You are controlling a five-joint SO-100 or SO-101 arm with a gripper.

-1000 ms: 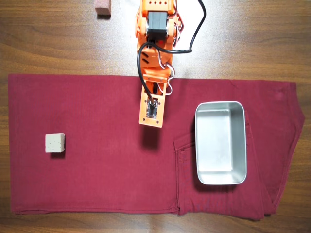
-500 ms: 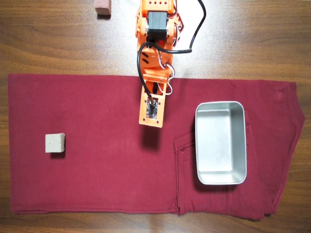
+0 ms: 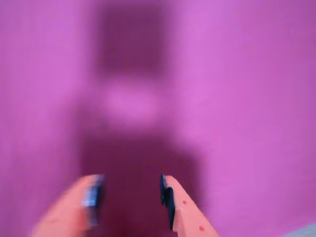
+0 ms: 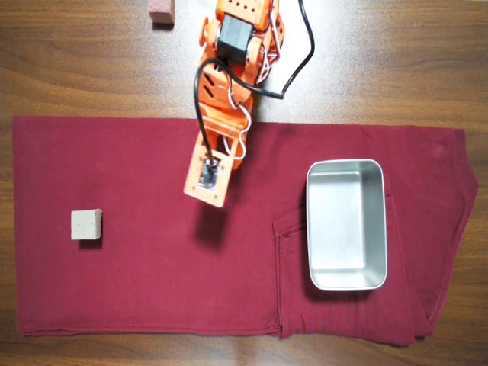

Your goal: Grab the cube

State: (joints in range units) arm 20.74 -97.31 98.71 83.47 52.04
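Note:
My gripper should lift the pale grey foam-like cube off the cloth [image 3: 252, 98] next. I need to grab the cube by its opposite sides for that.
The cube [image 4: 86, 225] is small and pale grey-beige, and it lies on the dark red cloth [image 4: 152, 290] at the left in the overhead view. The orange gripper [image 4: 206, 191] hangs over the cloth's middle, well to the right of the cube and a little further up the picture. In the blurred wrist view the gripper [image 3: 131, 190] is open. Its two orange fingers [image 3: 185, 210] with dark pads stand apart with nothing between them. That view shows only magenta-looking cloth and the gripper's shadow. The cube is out of the wrist view.
A rectangular metal tray [image 4: 347, 171] sits on the cloth at the right, with nothing in it. A reddish-brown block [image 4: 161, 11] lies on the wooden table [image 4: 76, 69] at the top edge, left of the arm's base [image 4: 236, 38].

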